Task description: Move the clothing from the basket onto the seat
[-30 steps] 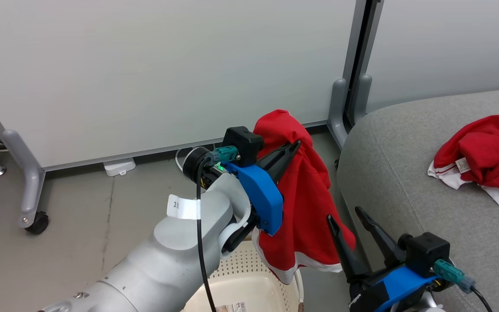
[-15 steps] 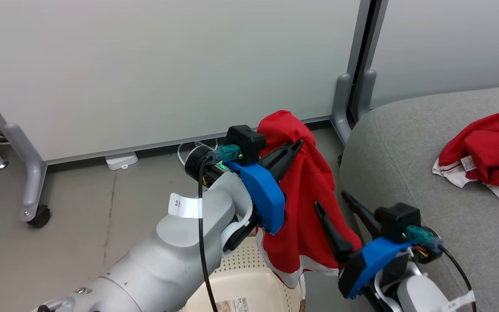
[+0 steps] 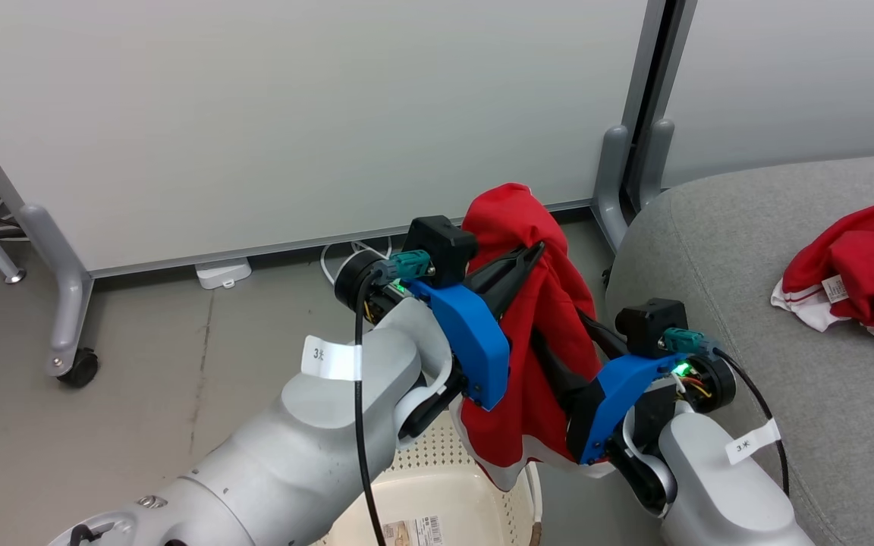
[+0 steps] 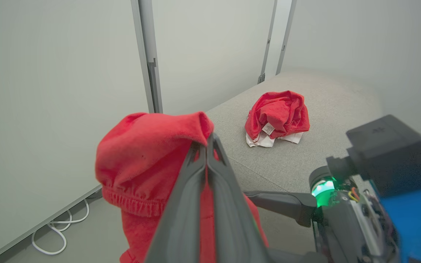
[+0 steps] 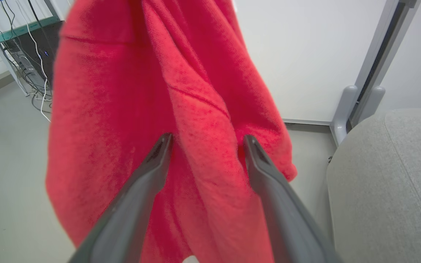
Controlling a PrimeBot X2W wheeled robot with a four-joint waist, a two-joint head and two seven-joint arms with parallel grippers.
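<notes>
My right gripper grabs the red clothing by its hanging upper fold (image 5: 204, 144) next, to carry it over to the seat (image 5: 384, 175).
One red piece of clothing (image 3: 517, 220) hangs from my left gripper (image 3: 537, 249), which is shut on its top fold above the basket (image 3: 429, 459). In the left wrist view the pressed-together fingertips (image 4: 210, 140) pinch the gathered fabric (image 4: 148, 146). My right gripper (image 3: 558, 334) comes from the lower right and stands open, with a fold of the hanging cloth (image 5: 141, 91) between its spread fingers (image 5: 163, 146). A second red garment (image 3: 862, 254) with white trim lies bunched on the grey seat (image 3: 740, 250); it also lies on the cushion (image 4: 323, 95) as a red heap (image 4: 278, 113).
White partition panels stand behind, on grey feet with a caster (image 3: 77, 368). A white cable (image 3: 346, 254) and a white adapter (image 3: 223, 273) lie on the floor by the wall. Desk legs and wires (image 5: 24, 44) sit beyond the cloth. The sofa edge (image 5: 389, 175) is close on the right.
My right gripper has moved forward and swung left from beside the sofa into the hanging garment, still open. The left gripper has kept its hold; the head camera has shifted a little.
</notes>
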